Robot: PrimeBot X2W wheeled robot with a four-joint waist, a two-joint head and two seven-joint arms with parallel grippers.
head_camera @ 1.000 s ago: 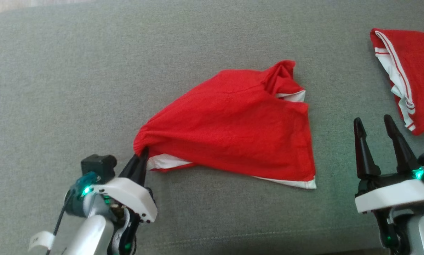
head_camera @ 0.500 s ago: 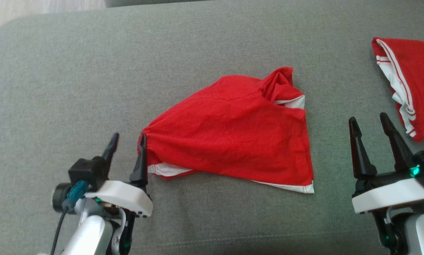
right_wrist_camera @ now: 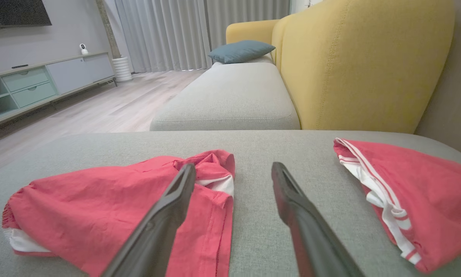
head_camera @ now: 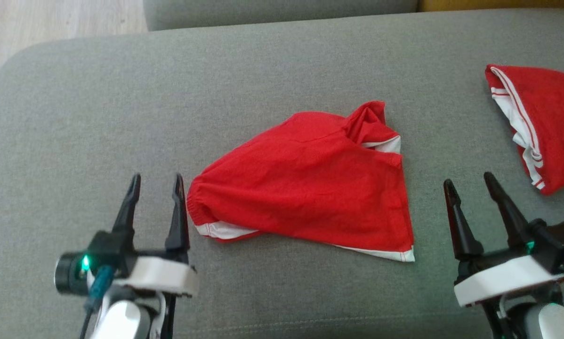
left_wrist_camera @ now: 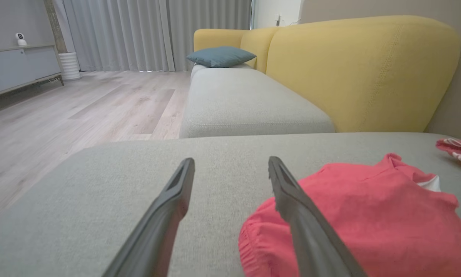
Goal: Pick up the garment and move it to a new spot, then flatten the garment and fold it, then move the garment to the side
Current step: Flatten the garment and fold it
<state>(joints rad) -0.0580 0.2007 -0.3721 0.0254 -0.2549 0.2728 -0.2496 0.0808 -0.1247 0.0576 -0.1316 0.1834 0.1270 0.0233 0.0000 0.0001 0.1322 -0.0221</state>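
Note:
Next, my left gripper takes hold of the garment's gathered waistband corner, where the garment's edge puckers up. The garment's wide red panel lies spread on the cushion.
The garment, red with white trim, lies loosely spread in the middle of the grey cushion, with a bunched fold at its far right corner. My left gripper stands open just left of the garment's gathered left edge, with nothing between its fingers. In the left wrist view the gripper has its right finger beside the garment. My right gripper is open to the right of the garment, apart from it. From the right wrist, that gripper points past the garment.
A second red garment with white stripes lies at the cushion's far right. Another grey seat and a yellow sofa back lie beyond. The wooden floor shows past the cushion's left corner.
My left gripper opened and let go of the garment's left corner, then drew back a little to the left. The garment's edge settled onto the cushion. The head camera tilted upward.

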